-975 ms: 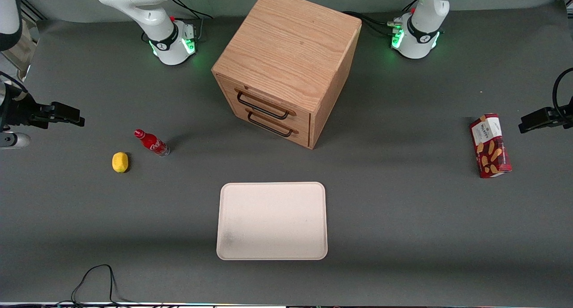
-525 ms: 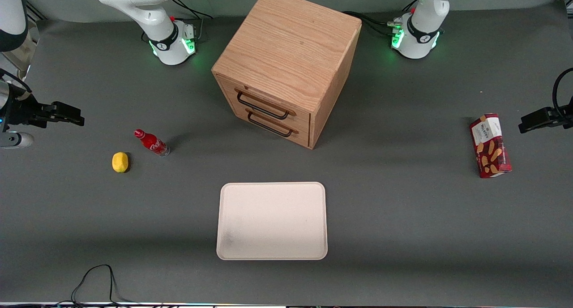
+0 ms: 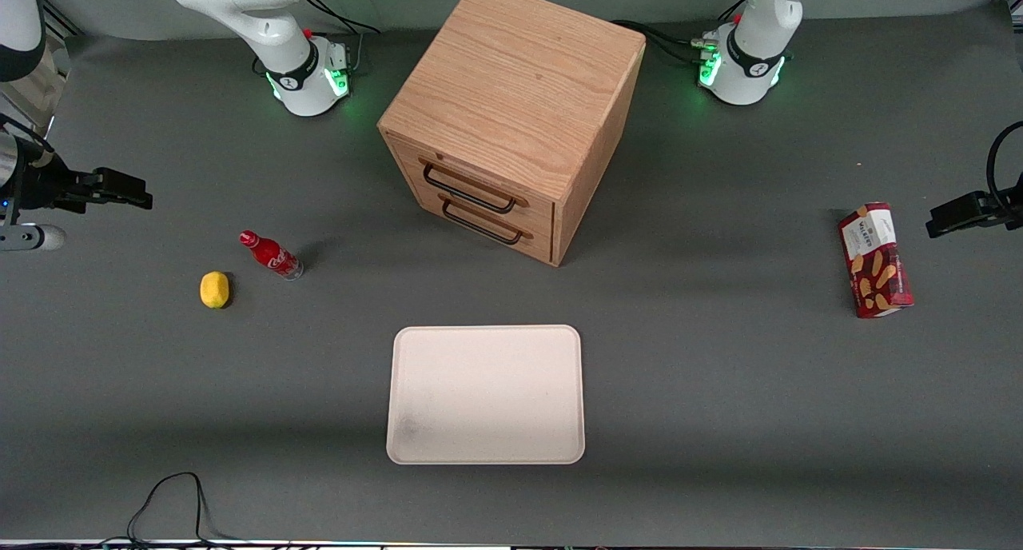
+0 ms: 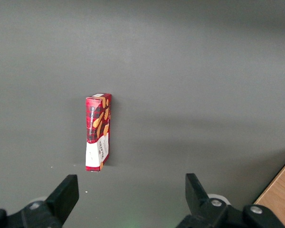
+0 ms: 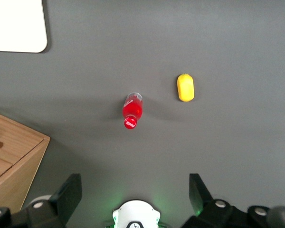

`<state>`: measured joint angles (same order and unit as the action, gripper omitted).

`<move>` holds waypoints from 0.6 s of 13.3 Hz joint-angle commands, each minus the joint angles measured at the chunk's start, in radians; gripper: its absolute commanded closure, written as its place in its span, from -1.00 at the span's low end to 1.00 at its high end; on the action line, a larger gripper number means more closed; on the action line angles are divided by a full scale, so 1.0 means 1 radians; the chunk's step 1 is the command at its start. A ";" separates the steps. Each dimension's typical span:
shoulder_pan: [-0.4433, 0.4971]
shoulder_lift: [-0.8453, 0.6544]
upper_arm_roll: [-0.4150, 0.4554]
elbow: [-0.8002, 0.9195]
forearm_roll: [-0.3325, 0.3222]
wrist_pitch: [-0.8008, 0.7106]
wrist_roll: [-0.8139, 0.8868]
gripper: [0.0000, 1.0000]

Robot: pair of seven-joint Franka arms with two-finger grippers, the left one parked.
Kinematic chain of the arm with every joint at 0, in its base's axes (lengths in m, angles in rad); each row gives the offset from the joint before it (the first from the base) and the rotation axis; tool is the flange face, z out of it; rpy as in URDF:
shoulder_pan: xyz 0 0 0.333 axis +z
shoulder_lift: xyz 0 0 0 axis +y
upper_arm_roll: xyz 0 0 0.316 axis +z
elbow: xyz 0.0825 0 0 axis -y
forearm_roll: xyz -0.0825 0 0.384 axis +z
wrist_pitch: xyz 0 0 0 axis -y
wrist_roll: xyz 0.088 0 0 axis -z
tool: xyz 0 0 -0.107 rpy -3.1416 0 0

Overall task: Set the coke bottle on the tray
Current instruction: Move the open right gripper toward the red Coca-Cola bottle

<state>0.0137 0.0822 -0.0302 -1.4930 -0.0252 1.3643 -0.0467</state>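
Observation:
My right gripper grabs the coke bottle by its red cap (image 3: pixel 248 238) next. Then my right gripper places the bottle on the tray (image 3: pixel 485 393).
The coke bottle (image 3: pixel 272 255) stands on the grey table, small and slim with a red cap and red label; it also shows in the right wrist view (image 5: pixel 132 110). The cream-white tray (image 3: pixel 485 393) lies flat, nearer the front camera than the wooden cabinet, and one corner of it shows in the right wrist view (image 5: pixel 14 23). My right gripper (image 3: pixel 128 190) is open and empty. It hovers at the working arm's end of the table, well apart from the bottle and farther from the front camera than it. Its fingers stand wide apart in the wrist view (image 5: pixel 135 187).
A yellow lemon (image 3: pixel 214 288) lies beside the bottle, also in the wrist view (image 5: pixel 185 87). A wooden two-drawer cabinet (image 3: pixel 511 110) stands mid-table. A red biscuit box (image 3: pixel 875 260) lies toward the parked arm's end. A black cable (image 3: pixel 168 494) loops at the near edge.
My right gripper has shifted slightly away from the front camera. The bottle, lemon and tray have not moved.

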 commanded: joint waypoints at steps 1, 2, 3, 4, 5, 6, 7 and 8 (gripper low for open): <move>0.005 -0.119 0.004 -0.128 -0.007 0.004 0.011 -1.00; 0.006 -0.174 0.004 -0.194 -0.007 0.021 0.011 -1.00; 0.006 -0.224 0.006 -0.254 -0.007 0.035 0.011 -1.00; 0.008 -0.277 0.009 -0.309 -0.006 0.039 0.011 -1.00; 0.008 -0.329 0.009 -0.363 0.002 0.050 0.011 -1.00; 0.008 -0.385 0.009 -0.421 0.007 0.070 0.007 -1.00; 0.008 -0.433 0.007 -0.473 0.007 0.087 -0.002 -1.00; 0.008 -0.459 0.007 -0.502 0.007 0.097 -0.002 -1.00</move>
<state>0.0163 -0.2612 -0.0210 -1.8613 -0.0241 1.4014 -0.0470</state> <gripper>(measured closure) 0.000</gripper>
